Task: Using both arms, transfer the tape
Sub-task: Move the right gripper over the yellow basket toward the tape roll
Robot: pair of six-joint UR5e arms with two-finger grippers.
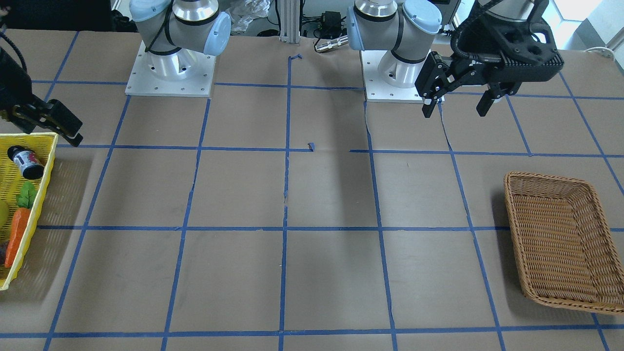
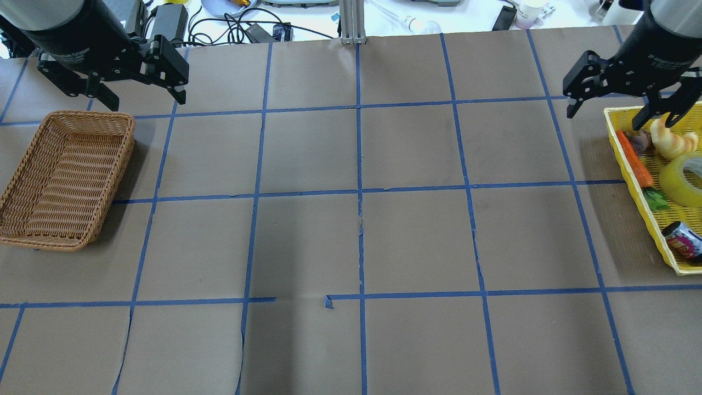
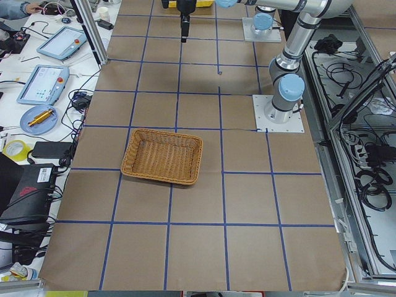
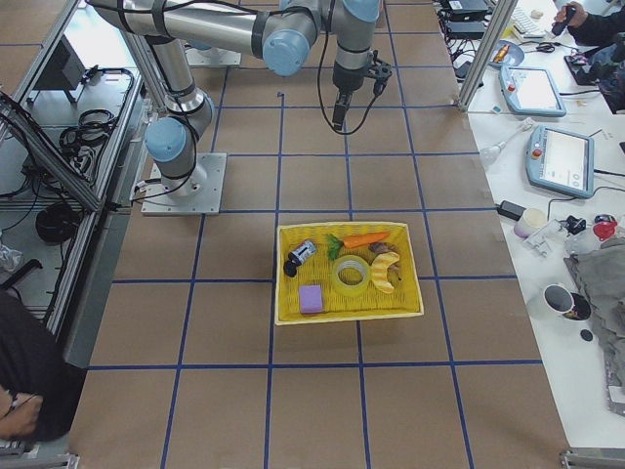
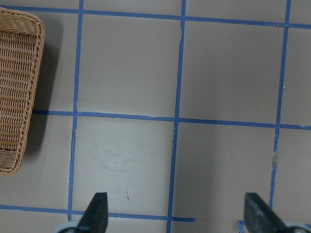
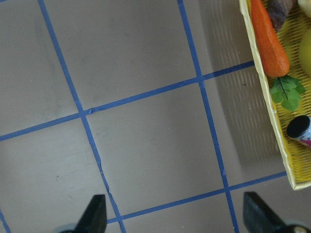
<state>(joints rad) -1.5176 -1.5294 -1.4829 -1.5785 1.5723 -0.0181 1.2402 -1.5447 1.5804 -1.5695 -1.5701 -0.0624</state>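
Note:
My right gripper grabs the yellow tape roll by its ring's side next. Then my left gripper takes over the tape roll.
The yellow tape roll [image 2: 683, 178] lies flat in the yellow tray [image 2: 640, 202] at the table's right edge; it also shows in the exterior right view [image 4: 351, 274]. My right gripper [image 2: 604, 118] is open and empty. It hangs above the table just beyond the tray's far left corner, apart from the tape. Its wrist view shows its gripper [image 6: 175, 213] over bare table beside the tray [image 6: 272, 111]. My left gripper [image 2: 147, 101] is open and empty, above the table behind the wicker basket [image 2: 66, 175].
In the tray with the tape lie a carrot [image 2: 635, 159], a croissant [image 2: 672, 141], a small can [image 2: 683, 240] and a purple block [image 4: 312, 298]. The wicker basket [image 1: 560, 243] holds nothing. Both arm bases [image 1: 170, 73] stand at the table's back edge.

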